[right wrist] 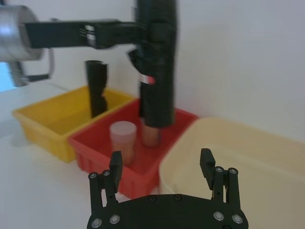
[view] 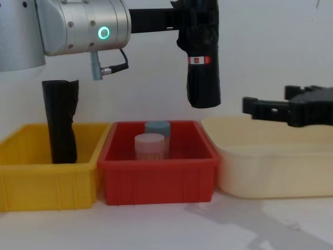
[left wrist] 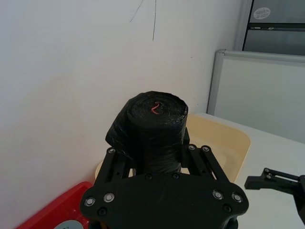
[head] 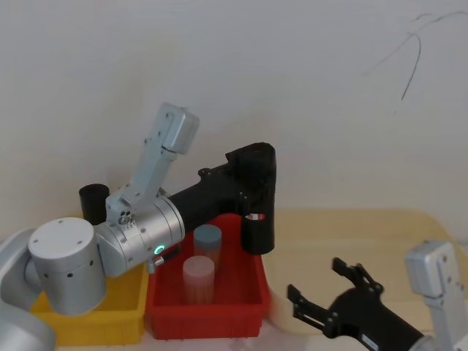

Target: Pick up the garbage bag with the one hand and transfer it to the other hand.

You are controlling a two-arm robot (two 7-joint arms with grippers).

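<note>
I should grab the garbage bag (view: 203, 67) by its lower part (view: 203, 88) with my right gripper next, so that it can take over the bag from my left gripper.
The garbage bag (head: 257, 212) (view: 203, 67) is a tall black crinkled roll with a narrow red-and-white band. It hangs upright in the air above the right end of the red bin (head: 245, 296). My left gripper (head: 252, 172) (left wrist: 157, 152) (view: 192, 18), on the arm with the green ring (view: 104, 33), is shut on the roll's upper part. In the right wrist view the bag (right wrist: 157, 71) shows straight ahead. My right gripper (head: 318, 281) (right wrist: 161, 157) (view: 268, 101) is open and holds nothing. It sits lower and to the right, over the cream tub (view: 270, 151), apart from the bag.
A yellow bin (view: 47, 177) on the left holds a plain black roll (view: 60, 122) standing upright. Inside the red bin (view: 156, 182) stand two capped jars (view: 151, 146), below the hanging bag. A white wall rises close behind the bins.
</note>
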